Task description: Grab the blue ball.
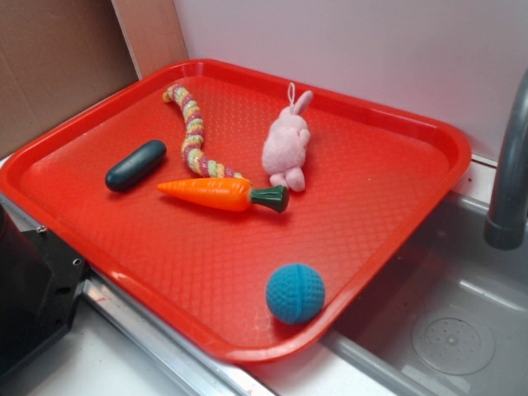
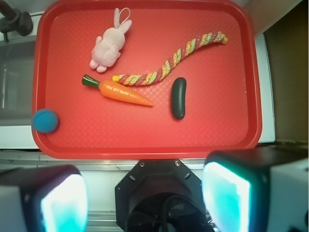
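The robot's gripper will next grab the blue ball (image 1: 295, 293) by its ribbed round sides to pick it out of the red tray (image 1: 375, 223).
The blue ball (image 1: 295, 293) is a ribbed teal-blue sphere resting in the near right corner of the red tray (image 1: 375, 223). In the wrist view the blue ball (image 2: 45, 120) lies at the tray's (image 2: 145, 140) left edge, far from my gripper (image 2: 145, 200). The gripper hovers high above the robot base, off the tray's near edge, open with nothing between its glowing pads (image 2: 226, 198). The gripper itself does not show in the exterior view.
Also on the tray: a pink plush bunny (image 1: 287, 144), an orange toy carrot (image 1: 223, 195), a braided rope (image 1: 194, 132) and a dark teal capsule (image 1: 135, 165). A metal sink (image 1: 454, 322) with a grey faucet (image 1: 511, 165) lies right. The black robot base (image 1: 33, 289) sits left.
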Available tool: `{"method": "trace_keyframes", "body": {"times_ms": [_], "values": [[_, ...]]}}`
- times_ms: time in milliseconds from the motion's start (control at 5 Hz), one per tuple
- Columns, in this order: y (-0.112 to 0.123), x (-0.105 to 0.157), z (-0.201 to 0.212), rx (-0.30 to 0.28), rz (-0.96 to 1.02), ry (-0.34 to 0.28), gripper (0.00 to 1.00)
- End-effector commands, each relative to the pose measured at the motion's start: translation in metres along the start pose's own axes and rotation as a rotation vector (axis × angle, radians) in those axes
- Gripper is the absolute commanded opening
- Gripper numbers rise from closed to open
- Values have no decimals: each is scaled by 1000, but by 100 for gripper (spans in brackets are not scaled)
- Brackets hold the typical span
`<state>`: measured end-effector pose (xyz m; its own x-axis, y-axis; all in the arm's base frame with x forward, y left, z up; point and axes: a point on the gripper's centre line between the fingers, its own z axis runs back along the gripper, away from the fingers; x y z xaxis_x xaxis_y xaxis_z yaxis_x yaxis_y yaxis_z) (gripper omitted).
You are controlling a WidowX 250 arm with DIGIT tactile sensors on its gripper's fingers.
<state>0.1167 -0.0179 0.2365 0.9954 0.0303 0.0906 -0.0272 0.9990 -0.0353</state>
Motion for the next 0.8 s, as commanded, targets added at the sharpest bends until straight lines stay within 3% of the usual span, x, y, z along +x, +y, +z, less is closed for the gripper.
{"method": "trace_keyframes", "body": {"times_ms": [0,400,600], "values": [[0,0,0,0,0,0,100],[-22,20,-20,48,-291,-57,100],[-38,22,-34,-1,-530,-102,100]]}}
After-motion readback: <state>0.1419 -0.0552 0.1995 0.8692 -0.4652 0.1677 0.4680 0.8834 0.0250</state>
